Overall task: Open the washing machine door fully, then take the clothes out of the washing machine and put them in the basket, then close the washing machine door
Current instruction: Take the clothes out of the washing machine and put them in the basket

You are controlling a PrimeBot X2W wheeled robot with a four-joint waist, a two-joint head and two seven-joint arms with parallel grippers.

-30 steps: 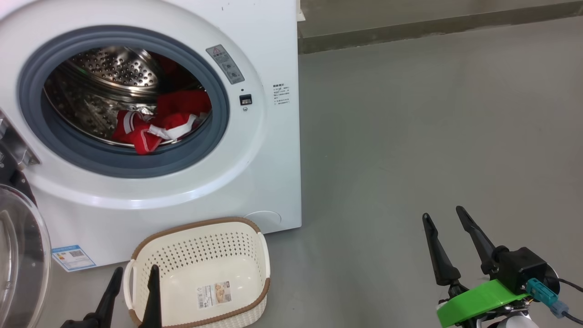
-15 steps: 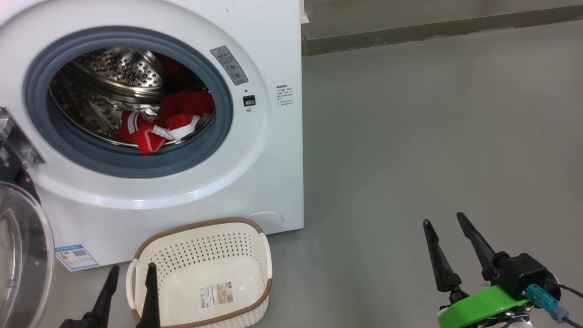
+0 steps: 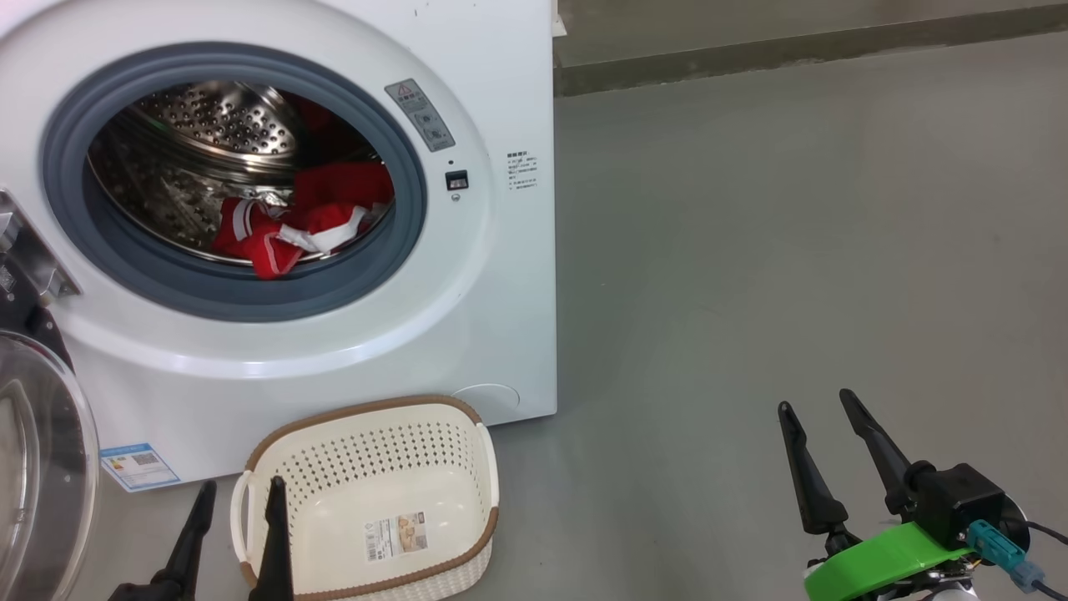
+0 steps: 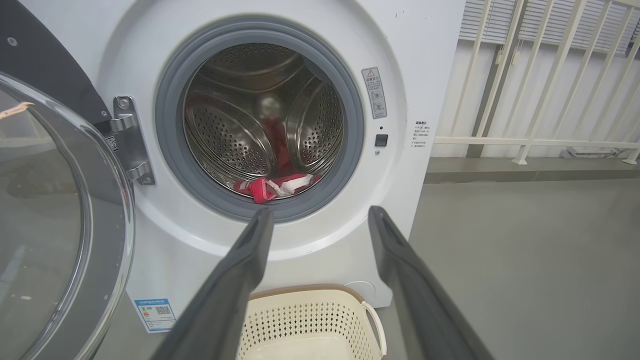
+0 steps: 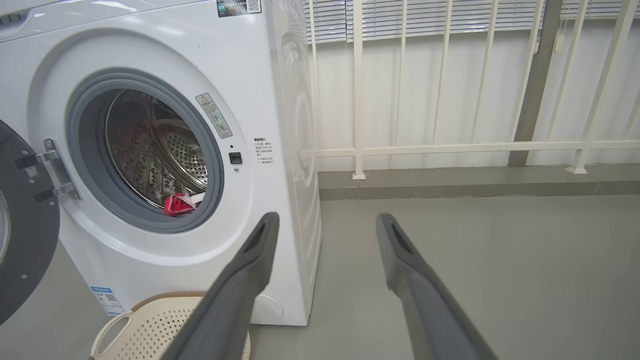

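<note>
The left gripper grabs the red clothes by their white trim point(image 3: 338, 232) point(image 4: 297, 184) next. The trim bunches up at the drum's rim, while red cloth behind lies slack.
The white washing machine point(image 3: 501, 275) stands at the left with its door point(image 3: 42, 467) swung wide to the left, glass bowl showing point(image 4: 45, 235). Red clothes point(image 3: 292, 221) with white trim lie in the steel drum near its front lip point(image 4: 272, 186) point(image 5: 177, 204). The cream basket point(image 3: 375, 492) sits empty on the floor in front of the machine point(image 4: 305, 320). My left gripper point(image 3: 240, 492) is open, low beside the basket's left end. My right gripper point(image 3: 819, 402) is open over bare floor at the lower right, well away from the machine.
Grey floor point(image 3: 793, 250) stretches to the right of the machine. A low kerb point(image 3: 793, 50) runs along the back, with a white railing point(image 5: 450, 147) and wall above it. A blue label point(image 3: 138, 466) marks the machine's lower left front.
The whole picture shifted slightly right and then up, so the camera moved. Both grippers stay open; nothing else has moved.
</note>
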